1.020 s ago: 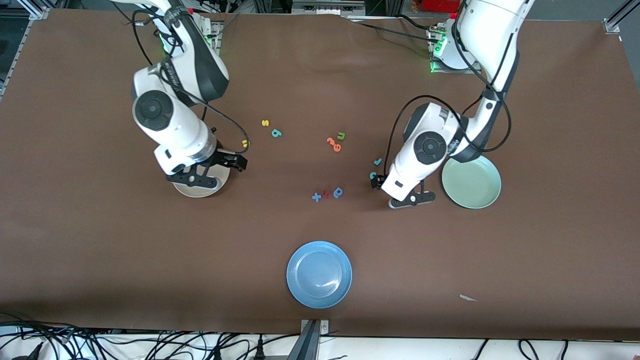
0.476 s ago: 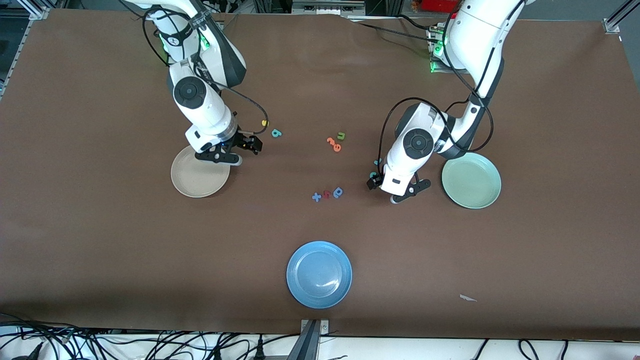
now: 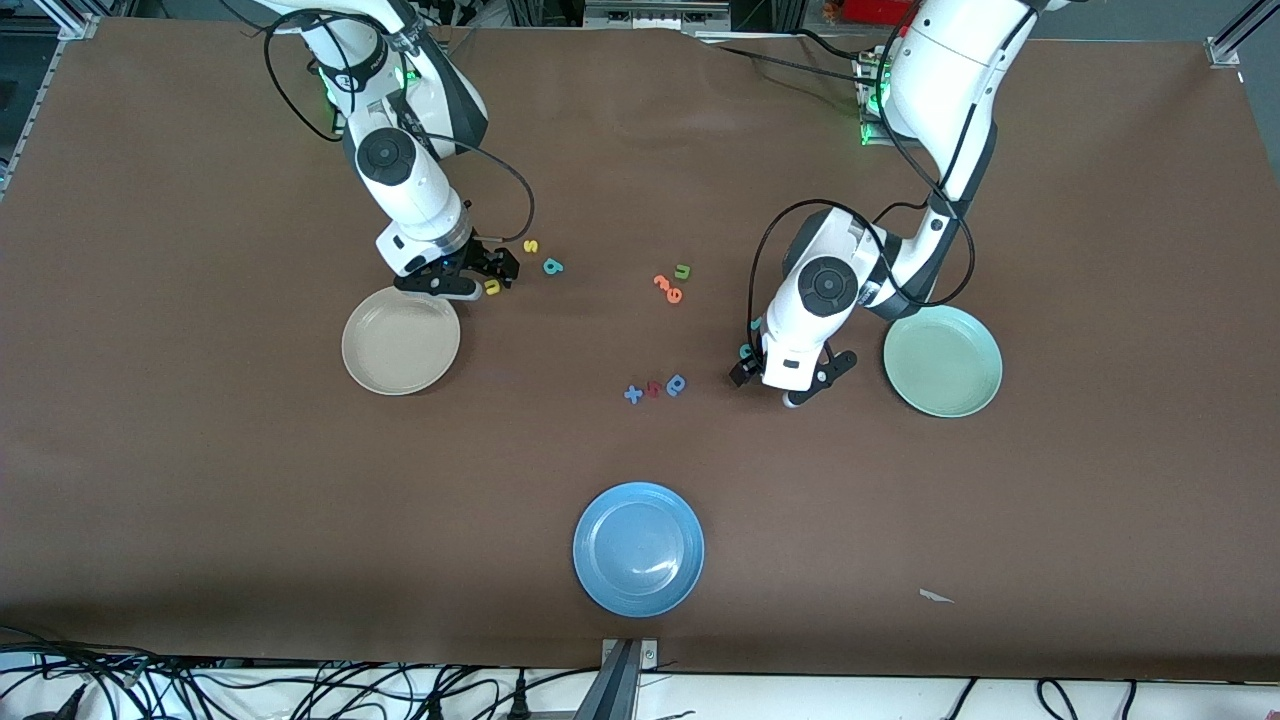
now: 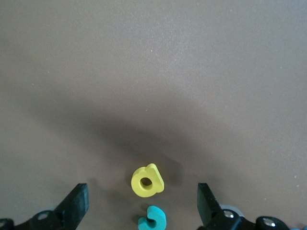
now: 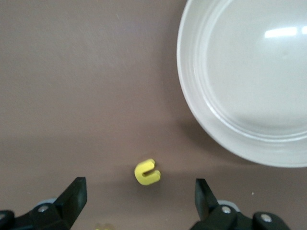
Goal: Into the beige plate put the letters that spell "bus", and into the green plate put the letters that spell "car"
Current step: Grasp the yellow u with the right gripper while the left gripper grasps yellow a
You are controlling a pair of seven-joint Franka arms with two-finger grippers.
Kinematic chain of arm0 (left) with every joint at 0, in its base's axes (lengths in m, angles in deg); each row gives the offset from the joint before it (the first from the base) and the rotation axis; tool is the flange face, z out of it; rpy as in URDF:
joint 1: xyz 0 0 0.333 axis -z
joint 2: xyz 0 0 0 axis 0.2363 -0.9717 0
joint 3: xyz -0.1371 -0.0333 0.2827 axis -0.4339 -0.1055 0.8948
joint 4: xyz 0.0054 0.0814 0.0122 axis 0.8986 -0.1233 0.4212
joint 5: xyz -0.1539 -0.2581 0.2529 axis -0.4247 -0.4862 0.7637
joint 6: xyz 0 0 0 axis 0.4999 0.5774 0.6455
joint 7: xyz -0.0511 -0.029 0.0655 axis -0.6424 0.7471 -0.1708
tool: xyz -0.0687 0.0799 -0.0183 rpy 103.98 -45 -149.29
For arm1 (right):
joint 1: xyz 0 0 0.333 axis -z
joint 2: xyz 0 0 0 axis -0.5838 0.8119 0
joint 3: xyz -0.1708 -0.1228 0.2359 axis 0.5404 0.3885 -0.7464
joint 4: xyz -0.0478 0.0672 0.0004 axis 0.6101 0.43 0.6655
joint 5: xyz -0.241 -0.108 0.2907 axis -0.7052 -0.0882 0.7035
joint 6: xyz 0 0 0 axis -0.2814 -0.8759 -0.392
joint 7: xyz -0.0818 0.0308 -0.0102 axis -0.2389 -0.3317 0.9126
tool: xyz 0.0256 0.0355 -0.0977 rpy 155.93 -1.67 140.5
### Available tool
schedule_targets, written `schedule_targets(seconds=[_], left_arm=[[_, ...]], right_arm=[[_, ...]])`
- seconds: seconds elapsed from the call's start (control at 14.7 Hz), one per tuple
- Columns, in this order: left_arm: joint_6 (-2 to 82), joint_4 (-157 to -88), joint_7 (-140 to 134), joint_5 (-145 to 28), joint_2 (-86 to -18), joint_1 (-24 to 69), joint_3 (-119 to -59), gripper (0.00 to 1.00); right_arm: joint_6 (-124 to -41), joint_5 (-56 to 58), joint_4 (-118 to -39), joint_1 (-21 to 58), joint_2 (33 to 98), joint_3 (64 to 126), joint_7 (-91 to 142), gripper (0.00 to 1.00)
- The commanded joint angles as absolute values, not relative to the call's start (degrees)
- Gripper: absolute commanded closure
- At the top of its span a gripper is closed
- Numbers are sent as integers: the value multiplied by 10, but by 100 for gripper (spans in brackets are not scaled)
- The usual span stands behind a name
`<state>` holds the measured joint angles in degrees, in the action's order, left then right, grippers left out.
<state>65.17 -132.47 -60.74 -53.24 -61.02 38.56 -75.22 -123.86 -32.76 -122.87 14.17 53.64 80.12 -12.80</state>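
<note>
My right gripper's fingers are above the yellow "u", so closing now would miss it. My right gripper lowers first, then closes on it.
My right gripper (image 3: 496, 272) (image 5: 139, 191) hangs open just above the yellow "u" (image 3: 491, 287) (image 5: 147, 172), beside the rim of the empty beige plate (image 3: 400, 372) (image 5: 192, 112). The yellow "s" (image 3: 531, 245) and teal "b" (image 3: 552, 266) lie a little farther from the front camera. My left gripper (image 3: 743, 370) (image 4: 142, 199) is open and low over the yellow "a" (image 4: 147, 180) and teal "c" (image 3: 745, 350) (image 4: 151, 218), which lie between its fingers (image 4: 76, 206). The teal "r" (image 3: 755, 323) peeks out beside the left arm. The green plate (image 3: 942, 395) is empty.
An olive "u" (image 3: 682, 270) and orange letters (image 3: 665, 287) lie mid-table. A blue plus (image 3: 632, 394), a red letter (image 3: 653, 389) and a blue letter (image 3: 676, 384) sit nearer the front camera. A blue plate (image 3: 638, 590) stands near the front edge.
The right gripper has left the beige plate and come down over the yellow "u". The left gripper has turned and shifted slightly over the "a" and "c".
</note>
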Motion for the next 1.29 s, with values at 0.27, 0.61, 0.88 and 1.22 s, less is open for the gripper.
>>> schedule_targets(seconds=[0.27, 0.61, 0.88, 1.22], left_arm=[[671, -1318, -638, -539, -630, 402, -748, 7], [671, -1317, -629, -538, -629, 398, -748, 30], [670, -1317, -626, -532, -629, 396, -747, 35], [670, -1318, -606, -532, -629, 393, -746, 36]], right_arm=[[-1321, -339, -1236, 144, 595, 788, -128, 0], [-1340, -347, -1236, 144, 613, 788, -127, 27], [-1338, -350, -1236, 144, 611, 788, -124, 67], [-1328, -350, -1236, 144, 597, 788, -116, 100]])
